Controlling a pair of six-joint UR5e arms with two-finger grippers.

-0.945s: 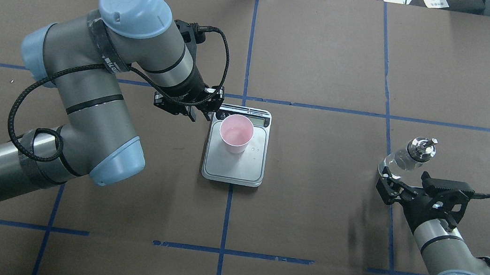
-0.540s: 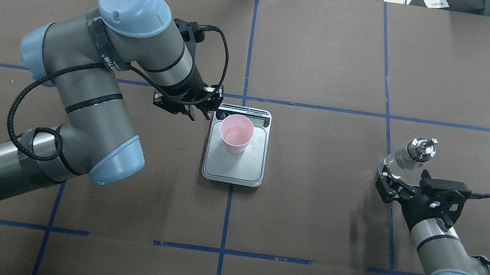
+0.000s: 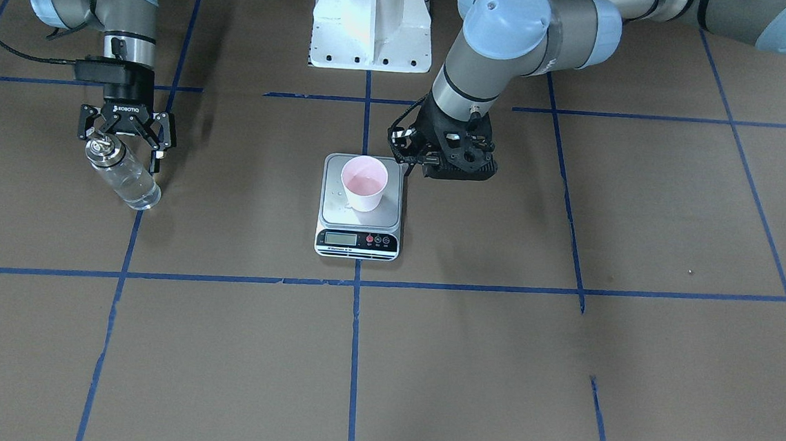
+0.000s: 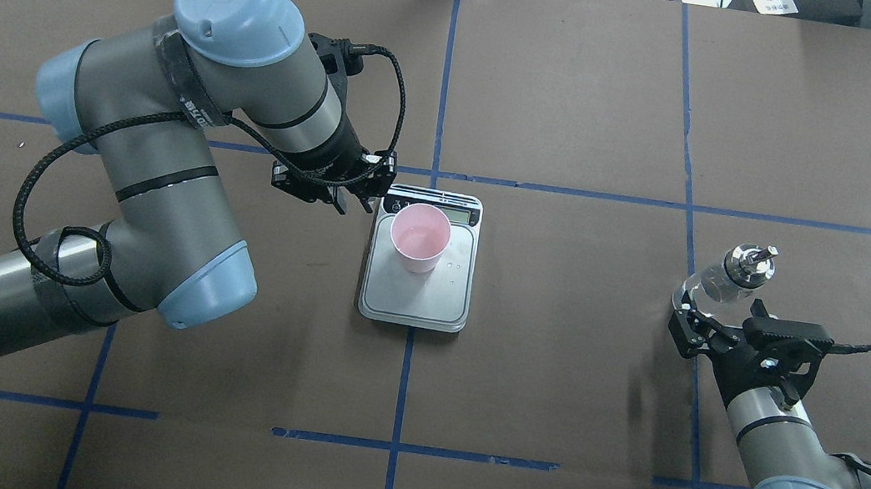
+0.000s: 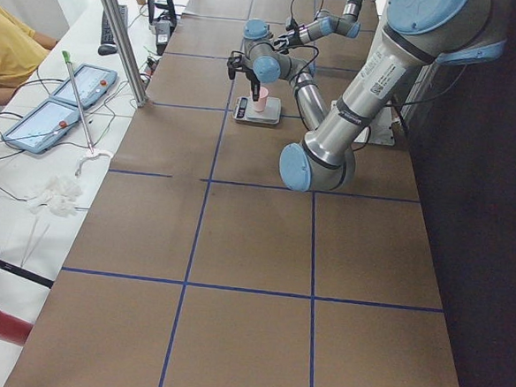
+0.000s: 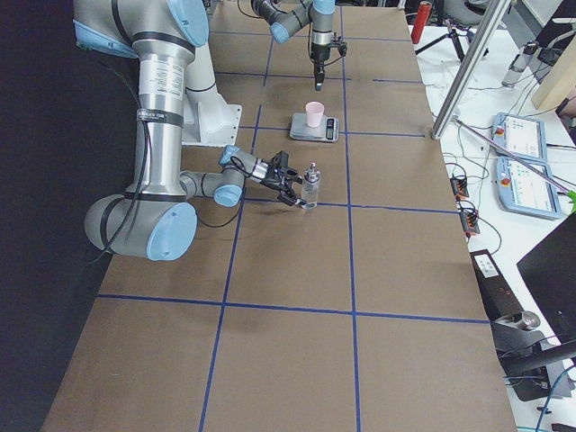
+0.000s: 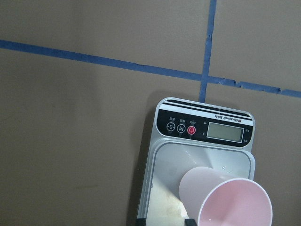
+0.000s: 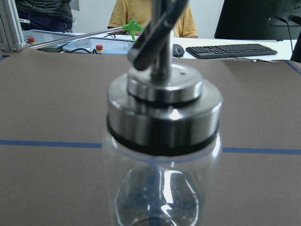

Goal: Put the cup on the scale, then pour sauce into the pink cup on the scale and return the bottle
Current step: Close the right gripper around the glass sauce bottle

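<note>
My right gripper's fingers are not yet far enough around the bottle's glass body, so it is too early to close on the bottle (image 4: 721, 278). The right gripper needs to move farther forward around the glass body first.
The pale pink cup (image 4: 420, 236) stands upright on the silver scale (image 4: 428, 301) at the table's middle; it also shows in the front view (image 3: 364, 182) and the left wrist view (image 7: 225, 202). My left gripper (image 4: 352, 204) hangs just beside the scale's left edge, open and empty, apart from the cup. The clear glass bottle (image 4: 721, 278) with its silver spout cap stands upright on the table at the right (image 3: 123, 174). My right gripper (image 4: 716, 319) is open, its fingers spread just behind the bottle and not gripping it. The bottle fills the right wrist view (image 8: 162, 141).
A few droplets (image 4: 456, 267) lie on the scale's platform. The white robot base (image 3: 371, 18) stands behind the scale. Blue tape lines cross the brown table. Beyond the far edge sit a keyboard (image 8: 230, 49), tablets (image 5: 61, 100) and a person in yellow (image 8: 150, 14).
My right arm has moved a little toward the standing bottle, with the gripper staying open. The left arm, cup and scale have barely moved.
</note>
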